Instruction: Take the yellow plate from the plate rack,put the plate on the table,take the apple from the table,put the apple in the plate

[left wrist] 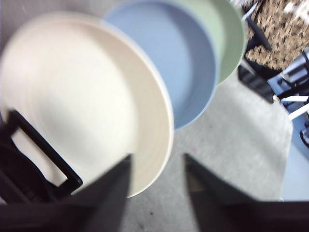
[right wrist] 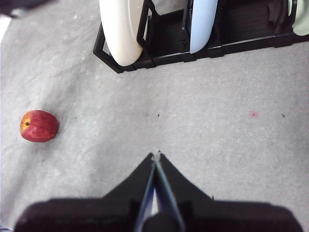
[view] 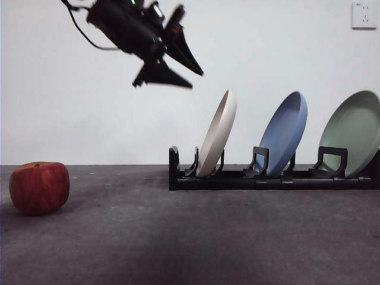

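The yellow plate's lower edge is crowded by black rack wires, so the left gripper will pinch the plate by its upper rim.
The yellow plate, pale cream, stands tilted in the leftmost slot of the black plate rack. My left gripper hangs open in the air up and to the left of the plate's top edge, apart from it. The left wrist view shows that gripper near the cream plate's rim. The red apple rests on the table at the far left. My right gripper is shut on nothing, high over the table, with the apple and the rack below it.
A blue plate and a sage-green plate stand in the rack's other slots to the right. A white wall with an outlet is behind. Bare table lies between the apple and the rack.
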Tool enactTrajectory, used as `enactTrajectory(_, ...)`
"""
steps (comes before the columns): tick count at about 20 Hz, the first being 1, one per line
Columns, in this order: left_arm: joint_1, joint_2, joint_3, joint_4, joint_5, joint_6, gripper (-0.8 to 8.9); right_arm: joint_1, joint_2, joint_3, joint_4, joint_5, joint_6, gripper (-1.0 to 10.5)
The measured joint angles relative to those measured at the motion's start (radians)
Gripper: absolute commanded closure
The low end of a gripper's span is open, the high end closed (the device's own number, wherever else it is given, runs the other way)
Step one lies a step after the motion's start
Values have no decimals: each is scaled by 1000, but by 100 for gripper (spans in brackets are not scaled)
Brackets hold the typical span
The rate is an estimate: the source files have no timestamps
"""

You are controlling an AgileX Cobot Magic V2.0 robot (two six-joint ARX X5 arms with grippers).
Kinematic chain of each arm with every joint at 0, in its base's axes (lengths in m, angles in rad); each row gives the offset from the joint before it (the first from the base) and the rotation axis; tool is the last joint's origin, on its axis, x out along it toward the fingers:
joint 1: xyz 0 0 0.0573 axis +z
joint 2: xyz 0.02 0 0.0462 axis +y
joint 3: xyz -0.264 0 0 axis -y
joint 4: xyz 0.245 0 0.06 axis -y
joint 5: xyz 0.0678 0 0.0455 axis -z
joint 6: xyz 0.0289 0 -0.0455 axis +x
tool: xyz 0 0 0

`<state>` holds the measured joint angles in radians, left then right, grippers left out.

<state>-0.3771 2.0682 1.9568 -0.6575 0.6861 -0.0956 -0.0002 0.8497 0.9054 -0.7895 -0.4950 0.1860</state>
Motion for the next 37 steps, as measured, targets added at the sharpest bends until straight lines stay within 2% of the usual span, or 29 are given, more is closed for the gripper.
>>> enactTrajectory(2,-16,33,0,0,-42,-2,149,0,0,0,0,0,0,948)
enactTrajectory(9,-76,65,0,26,-60,41,149,0,8,0,-32,-1,-26,948)
enactTrajectory(14,-116,65,0,64,-121,66,159,0,16,0,-56,-1,-45,948)
enactTrajectory(17,-124,65,0,71,-141,69,257,0,17,0,-56,-1,-48,948)
enactTrajectory(20,-124,77,2,95,-142,69,257,0,17,0,-58,-1,-48,948)
enactTrajectory(21,-124,88,2,95,-141,69,285,0,17,0,-63,-1,-48,948)
enactTrajectory(26,-126,120,2,105,-141,80,637,0,18,0,-116,-1,-68,948)
enactTrajectory(28,-127,120,2,117,-141,82,731,0,18,0,-126,0,-77,948)
enactTrajectory(29,-127,120,2,117,-141,85,758,0,18,0,-128,-1,-79,947)
enactTrajectory(34,-135,120,2,121,-127,88,762,0,18,0,-127,0,-82,948)
enactTrajectory(36,-136,120,2,121,-127,93,826,0,18,0,-127,0,-82,948)
enactTrajectory(37,-135,120,2,121,-130,96,822,0,18,0,-127,1,-82,948)
